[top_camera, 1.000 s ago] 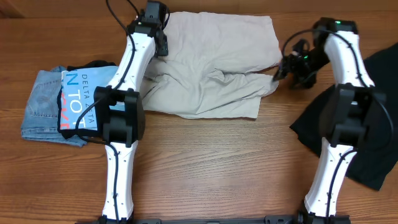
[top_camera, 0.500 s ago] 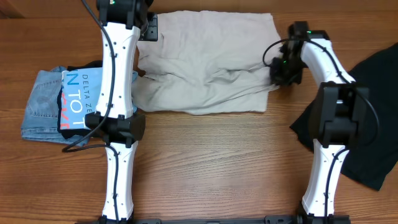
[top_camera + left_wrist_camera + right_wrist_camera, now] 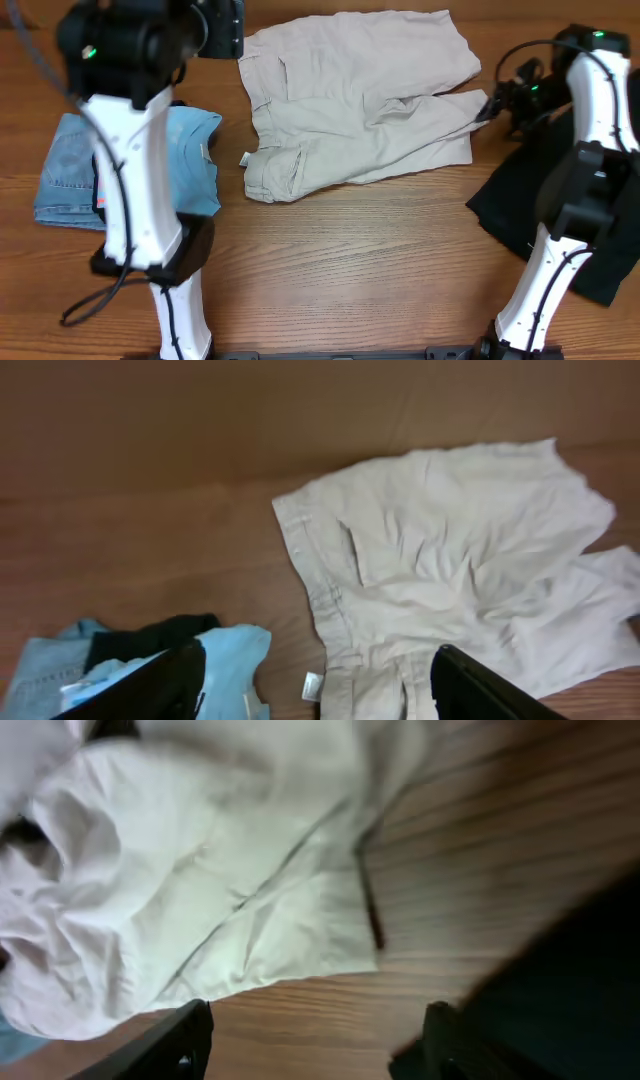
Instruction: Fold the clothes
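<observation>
My left gripper grabs the beige shorts' waistband end near the white tag (image 3: 244, 159) next, opposite the leg hem, to fold the shorts.
The pale beige shorts (image 3: 350, 95) lie spread and rumpled on the wooden table, waistband to the left, a small white tag (image 3: 244, 159) at the lower left corner. They also show in the left wrist view (image 3: 450, 580) and the right wrist view (image 3: 200, 870). My left gripper (image 3: 315, 685) is open and empty, raised high above the table over the waistband side. My right gripper (image 3: 310, 1040) is open and empty, just off the right leg hem, near the table (image 3: 480, 870); in the overhead view it sits at the right (image 3: 497, 102).
A folded stack of a light blue T-shirt (image 3: 190, 150) and denim (image 3: 65, 180) lies at the left. A large black garment (image 3: 560, 200) lies at the right, beside my right arm. Bare wood (image 3: 350, 270) fills the front.
The shorts were let go and now lie flatter, shifted right. My left arm rose high and pulled back left. My right gripper moved right, off the hem.
</observation>
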Controlling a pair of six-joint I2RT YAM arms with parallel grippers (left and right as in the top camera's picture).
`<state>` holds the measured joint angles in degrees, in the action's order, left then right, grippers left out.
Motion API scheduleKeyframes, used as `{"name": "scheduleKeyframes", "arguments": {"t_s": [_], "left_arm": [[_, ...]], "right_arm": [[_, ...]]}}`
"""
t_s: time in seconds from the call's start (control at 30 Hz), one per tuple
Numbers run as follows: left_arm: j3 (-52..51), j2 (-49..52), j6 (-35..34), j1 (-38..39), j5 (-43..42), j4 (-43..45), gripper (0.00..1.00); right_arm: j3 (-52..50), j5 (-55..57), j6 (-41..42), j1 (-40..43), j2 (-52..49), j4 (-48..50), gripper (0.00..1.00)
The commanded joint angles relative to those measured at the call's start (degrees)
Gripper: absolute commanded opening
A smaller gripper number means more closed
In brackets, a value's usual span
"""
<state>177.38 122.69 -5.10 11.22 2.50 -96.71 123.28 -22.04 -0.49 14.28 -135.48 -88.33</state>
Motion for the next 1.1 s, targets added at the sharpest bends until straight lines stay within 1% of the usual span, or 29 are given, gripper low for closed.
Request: {"name": "scheduleKeyframes", "arguments": {"t_s": [0.0, 0.07, 0.13, 0.2, 0.23, 0.27, 0.3, 0.33, 0.37, 0.43, 0.5, 0.63, 0.73, 0.83, 0.93, 1.03, 1.07], "left_arm": [[-3.52, -8.2, 2.4, 0.04, -0.87, -0.09, 0.79], [-6.25, -11.47, 2.97, 0.04, -0.61, -0.09, 0.81], [-9.09, -14.51, 3.45, 0.04, -0.33, -0.09, 0.86], [-11.39, -16.68, 3.45, 0.04, -0.17, -0.09, 0.85], [-11.98, -17.18, 3.45, 0.04, -0.07, -0.09, 0.85], [-12.41, -17.46, 3.43, 0.04, 0.31, -0.09, 0.85], [-12.72, -17.51, 3.43, 0.04, 0.94, -0.09, 0.85], [-12.79, -17.49, 3.45, 0.04, 1.09, -0.09, 0.85], [-13.14, -17.44, 3.45, 0.04, 1.09, -0.07, 0.86], [-13.46, -17.44, 3.45, 0.04, 1.09, -0.09, 0.85], [-13.46, -17.44, 3.45, 0.04, 1.11, -0.09, 0.85], [-13.46, -17.46, 3.45, 0.04, 1.11, -0.09, 0.84], [-13.46, -17.46, 3.45, 0.04, 1.11, -0.09, 0.84], [-13.46, -17.49, 3.45, 0.04, 1.09, -0.09, 0.84], [-13.46, -17.46, 3.45, 0.04, 1.07, -0.09, 0.84], [-14.19, -17.49, 3.45, 0.04, 1.05, -0.09, 0.84], [-14.69, -17.53, 3.43, 0.04, 1.05, -0.09, 0.81]], "right_arm": [[-7.06, 0.57, 0.66, -3.58, 1.2, 3.56, 0.71], [-11.23, 1.38, 2.19, -4.98, 1.2, 6.97, 0.71], [-14.19, 4.72, 4.5, -5.97, 1.2, 8.79, 0.71], [-16.68, 7.08, 6.6, -6.6, 1.2, 10.93, 0.7], [-17.77, 7.98, 8.11, -6.82, 1.2, 12.46, 0.68], [-18.49, 8.09, 8.61, -6.91, 1.2, 13.81, 0.63], [-19.04, 8.13, 9.14, -6.93, 1.2, 15.12, 0.55], [-19.08, 8.13, 9.09, -6.93, 1.2, 15.78, 0.41], [-18.88, 9.11, 9.09, -6.93, 1.36, 16.11, 0.19], [-18.08, 11.23, 9.01, -6.91, 2.84, 14.91, 0.05], [-18.05, 15.1, 8.63, -6.88, 6.56, 13.57, 0.04], [-18.05, 23.58, 9.53, -6.88, 17.38, 9.55, 0.04], [-18.05, 23.91, 9.79, -6.88, 27.36, 5.11, 0.04], [-18.08, 23.91, 9.77, -6.88, 33.46, -0.55, 0.04], [-18.4, 23.93, 9.73, -6.88, 36.17, -6.32, 0.04], [-19.67, 23.91, 9.75, -6.88, 36.26, -5.14, 0.04], [-20.59, 23.65, 9.75, -6.88, 36.26, -3.82, 0.04]]}}
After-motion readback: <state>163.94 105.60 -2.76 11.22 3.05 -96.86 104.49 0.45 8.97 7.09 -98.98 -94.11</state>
